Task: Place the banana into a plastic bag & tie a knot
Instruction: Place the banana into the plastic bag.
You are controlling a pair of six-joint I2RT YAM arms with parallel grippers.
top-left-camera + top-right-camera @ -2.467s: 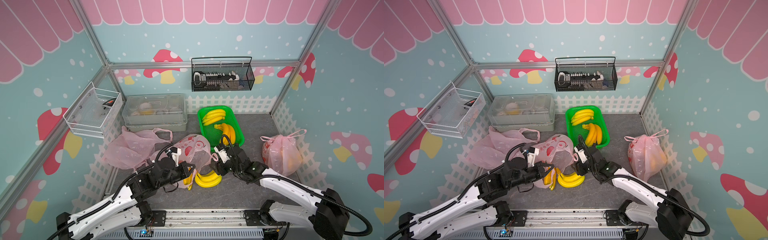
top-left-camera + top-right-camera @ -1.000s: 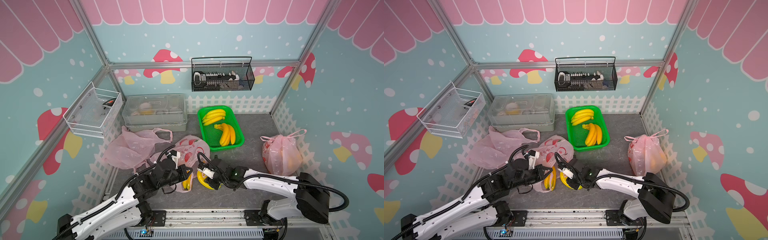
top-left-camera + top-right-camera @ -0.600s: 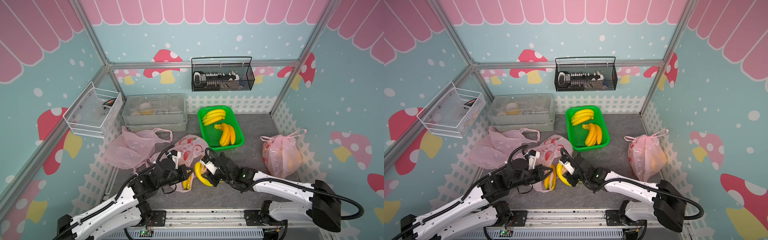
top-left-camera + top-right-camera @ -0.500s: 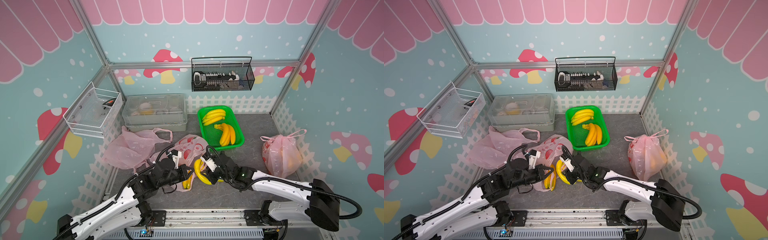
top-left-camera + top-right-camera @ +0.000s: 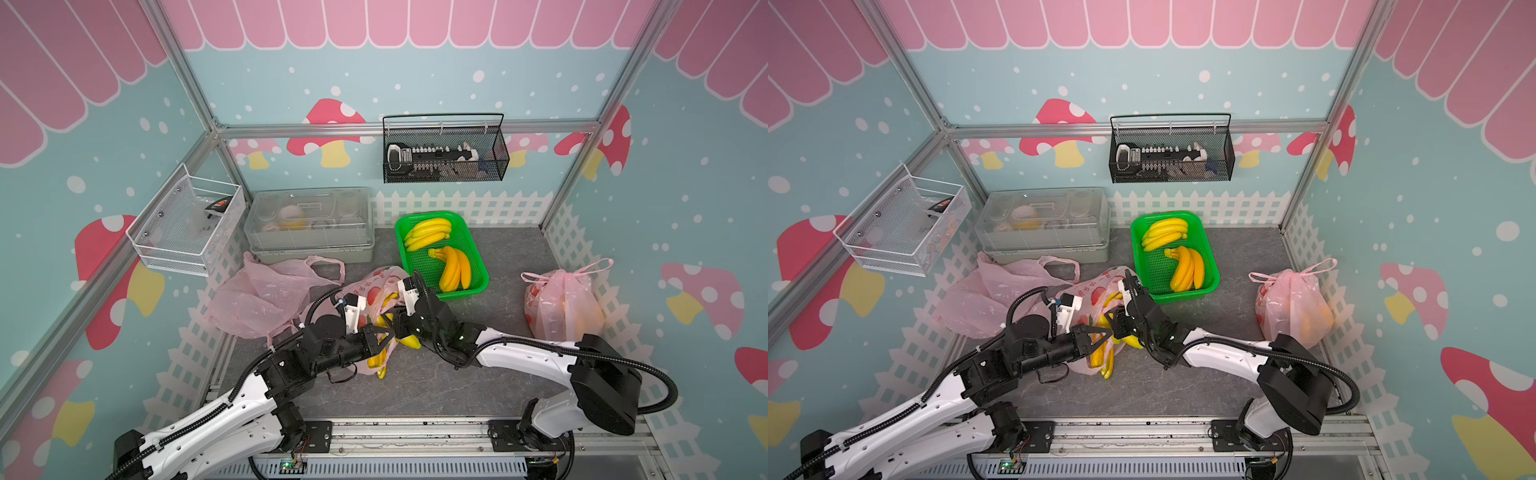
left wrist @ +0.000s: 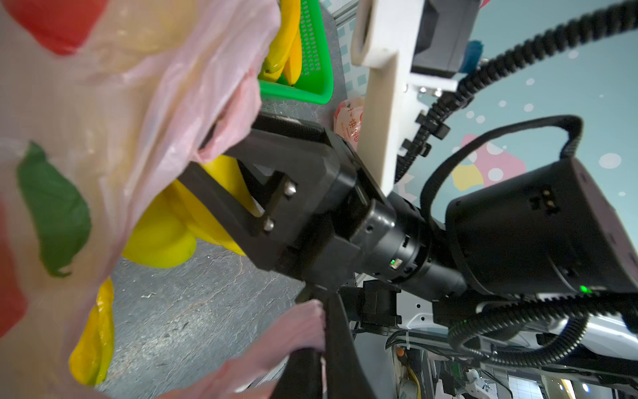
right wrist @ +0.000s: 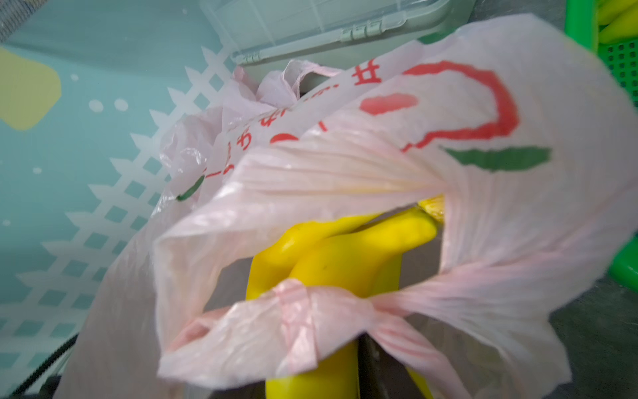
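Observation:
I should move my right gripper off the banana bunch [image 5: 409, 341] next and raise the bag by its handles, because the bunch already lies partly in the bag's opening [image 5: 389, 303] and will slide fully inside as the bag comes up.
A pink printed plastic bag [image 5: 371, 291] [image 5: 1096, 291] lies at mid-table with its mouth toward the front. My left gripper [image 5: 384, 332] [image 5: 1100, 330] [image 6: 322, 311] is shut on a pink strip of the bag's rim [image 6: 293, 331]. My right gripper [image 5: 400, 325] [image 5: 1117, 322] [image 6: 214, 162] [image 7: 328, 380] is shut on a yellow banana bunch [image 5: 410, 342] [image 5: 1130, 341] [image 6: 162, 241] [image 7: 338, 255]. The bunch's tips are inside the bag's mouth, and a bag handle [image 7: 303, 311] lies across it. Another banana [image 5: 380, 362] [image 6: 93, 338] shows through the film.
A green basket [image 5: 478, 286] [image 5: 1212, 286] with two banana bunches stands just behind the bag. A tied pink bag [image 5: 561, 303] sits at the right, a crumpled empty pink bag [image 5: 266, 295] at the left. A clear lidded box [image 5: 307, 224] stands at the back.
My right gripper has carried the banana bunch from the table's front up and back into the bag's mouth. The left gripper has kept its hold on the rim, almost still.

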